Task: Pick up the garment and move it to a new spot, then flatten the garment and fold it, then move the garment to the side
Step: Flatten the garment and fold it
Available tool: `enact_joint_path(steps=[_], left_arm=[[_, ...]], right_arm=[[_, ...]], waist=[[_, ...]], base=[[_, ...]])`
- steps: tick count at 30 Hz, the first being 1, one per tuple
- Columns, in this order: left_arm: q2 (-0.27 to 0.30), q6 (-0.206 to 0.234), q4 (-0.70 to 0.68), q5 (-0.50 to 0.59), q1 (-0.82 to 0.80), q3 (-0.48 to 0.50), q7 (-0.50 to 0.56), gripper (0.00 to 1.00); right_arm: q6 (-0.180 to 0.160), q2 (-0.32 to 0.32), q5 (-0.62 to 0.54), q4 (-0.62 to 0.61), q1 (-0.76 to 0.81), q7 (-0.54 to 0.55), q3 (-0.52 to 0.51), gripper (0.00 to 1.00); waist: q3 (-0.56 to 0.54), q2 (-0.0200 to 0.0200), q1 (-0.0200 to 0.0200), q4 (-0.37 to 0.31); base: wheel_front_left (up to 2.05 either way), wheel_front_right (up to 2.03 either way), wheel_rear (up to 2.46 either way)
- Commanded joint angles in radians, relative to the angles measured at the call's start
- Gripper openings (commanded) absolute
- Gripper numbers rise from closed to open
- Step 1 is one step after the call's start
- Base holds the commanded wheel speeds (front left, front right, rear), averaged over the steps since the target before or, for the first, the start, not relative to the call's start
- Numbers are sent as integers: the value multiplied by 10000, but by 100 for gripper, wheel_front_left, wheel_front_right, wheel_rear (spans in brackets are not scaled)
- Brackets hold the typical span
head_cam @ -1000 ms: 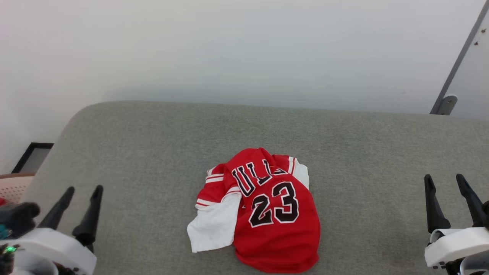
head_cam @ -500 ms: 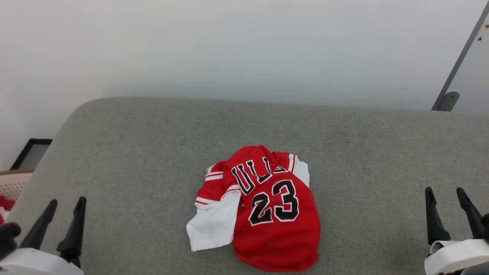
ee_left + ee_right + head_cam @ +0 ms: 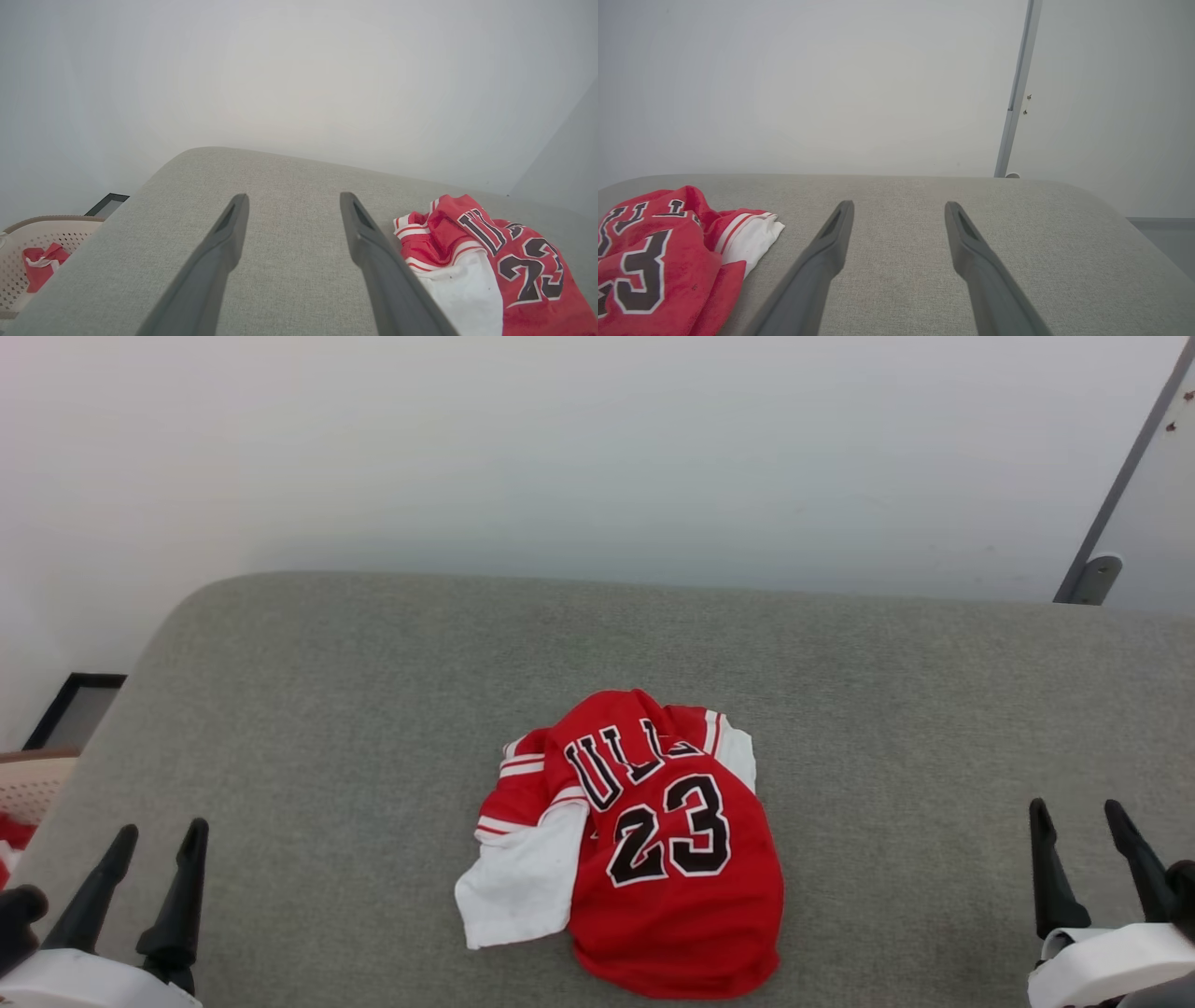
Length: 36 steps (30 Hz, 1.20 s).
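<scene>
My right gripper grabs the crumpled jersey by its white sleeve edge next, since that edge sticks out free.
The garment, a small red jersey with white sleeves, black lettering and the number 23, lies crumpled near the front middle of a grey padded surface. It also appears at the right of the left wrist view and at the left of the right wrist view. My left gripper stands open at the lower left, well apart from the jersey, nothing between its fingers. At the lower right my right gripper is open and empty too, its fingers over bare grey fabric.
A pale perforated basket with a red cloth inside stands off the surface's left edge. A white wall rises behind. A grey metal post runs up at the far right. A dark frame lies on the floor at the left.
Both grippers have dropped lower in the head view, the left one also shifting left. The picture has shifted slightly too; the jersey lies as before.
</scene>
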Motion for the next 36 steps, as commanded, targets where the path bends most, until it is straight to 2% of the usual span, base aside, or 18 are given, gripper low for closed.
enact_joint_path(steps=[1,7,13,21,27,36], left_arm=[[-21,-9,38,74,20,23,-11,100],[-108,15,-88,103,-80,-32,13,100],[-262,68,-287,195,-231,-212,61,100],[-597,-65,-428,376,-666,-568,102,100],[-901,-214,-284,527,-1058,-868,107,100],[-1321,-555,208,668,-1783,-1234,97,100]], right_arm=[[-14,29,129,28,-28,61,117,100],[-14,-164,437,131,-408,421,581,100],[-14,-403,1058,724,-1193,1440,1167,100],[-14,-687,1516,2126,-2691,3023,1902,100],[-14,-958,1431,3140,-3591,3906,2205,100],[-14,-945,1523,5094,-4892,5410,2463,100]], waist=[[14,0,0,81],[59,0,0,511],[192,0,0,1130],[744,0,0,2001],[1137,0,0,2481],[1642,0,0,3072]], base=[[0,0,0],[0,0,0],[0,0,0],[0,0,0],[0,0,0],[0,0,0]])
